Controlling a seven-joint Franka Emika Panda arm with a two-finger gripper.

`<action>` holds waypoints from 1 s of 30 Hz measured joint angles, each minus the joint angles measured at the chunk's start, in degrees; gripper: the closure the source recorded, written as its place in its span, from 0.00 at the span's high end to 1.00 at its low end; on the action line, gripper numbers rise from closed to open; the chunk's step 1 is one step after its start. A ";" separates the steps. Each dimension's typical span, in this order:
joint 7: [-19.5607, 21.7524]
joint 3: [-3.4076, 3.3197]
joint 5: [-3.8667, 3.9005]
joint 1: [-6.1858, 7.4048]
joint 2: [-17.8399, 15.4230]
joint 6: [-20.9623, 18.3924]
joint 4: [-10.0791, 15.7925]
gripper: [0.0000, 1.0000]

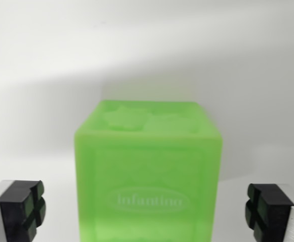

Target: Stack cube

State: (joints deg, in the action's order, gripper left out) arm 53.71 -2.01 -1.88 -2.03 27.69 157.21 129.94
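The robot's gripper needs to grab the green cube by its two opposite sides next, so that it can stack the green cube (pixel 148 171) onto another cube.
A translucent green cube (pixel 148 171) fills the lower middle of the wrist view, with raised shapes on its top face and the word "infantino" embossed on its near face. It rests on a white surface (pixel 147 55). My gripper (pixel 147 212) is open, its two black-padded fingertips (pixel 23 207) at the bottom corners, one on each side of the cube. Both pads stand clear of the cube's sides with a gap. The cube's bottom edge is cut off by the frame. No other cube shows.
The cube casts a grey shadow (pixel 61 116) over the white surface behind it and toward the wrist view's left.
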 joint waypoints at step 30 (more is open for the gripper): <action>-0.01 0.45 -0.04 -0.41 4.33 3.18 -1.32 0.00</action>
State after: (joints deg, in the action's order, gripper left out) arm 53.70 -1.55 -1.92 -2.44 32.02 160.39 128.61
